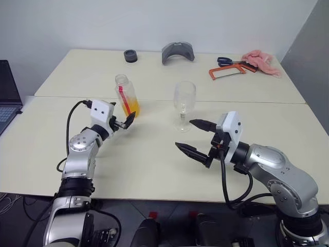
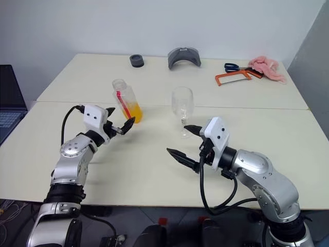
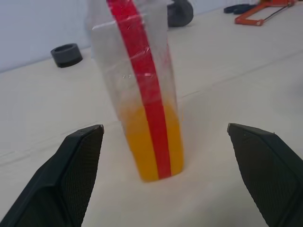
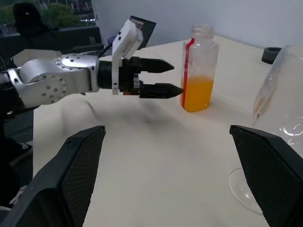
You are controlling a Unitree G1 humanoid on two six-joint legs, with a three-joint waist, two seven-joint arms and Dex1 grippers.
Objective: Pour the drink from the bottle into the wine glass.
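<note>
My left gripper next grabs the bottle by its flat body sides to pour, since it is round at its open neck [image 1: 122, 80] and square below.
The bottle [image 1: 126, 93] stands upright on the table with its neck uncapped; it is clear plastic with a red strip. The orange drink [image 3: 137, 142] fills its lower third. My left gripper [image 1: 125, 122] is open, level, just short of the bottle's near side, with nothing between its fingers [image 3: 80, 161]. From the right wrist view, the left gripper [image 4: 168, 78] has its tips close beside the bottle [image 4: 199, 61]. The empty wine glass [image 1: 184, 101] stands upright to the bottle's right. My right gripper [image 1: 184, 133] is open just in front of the glass, holding nothing.
The far table carries a black ring [image 1: 130, 55], a grey curved piece [image 1: 178, 52], an orange hacksaw [image 1: 229, 71], scissors [image 1: 224, 61] and a pink cloth [image 1: 262, 62]. A laptop [image 1: 7, 92] sits at the far left. A seam [image 1: 247, 102] runs between the two tables.
</note>
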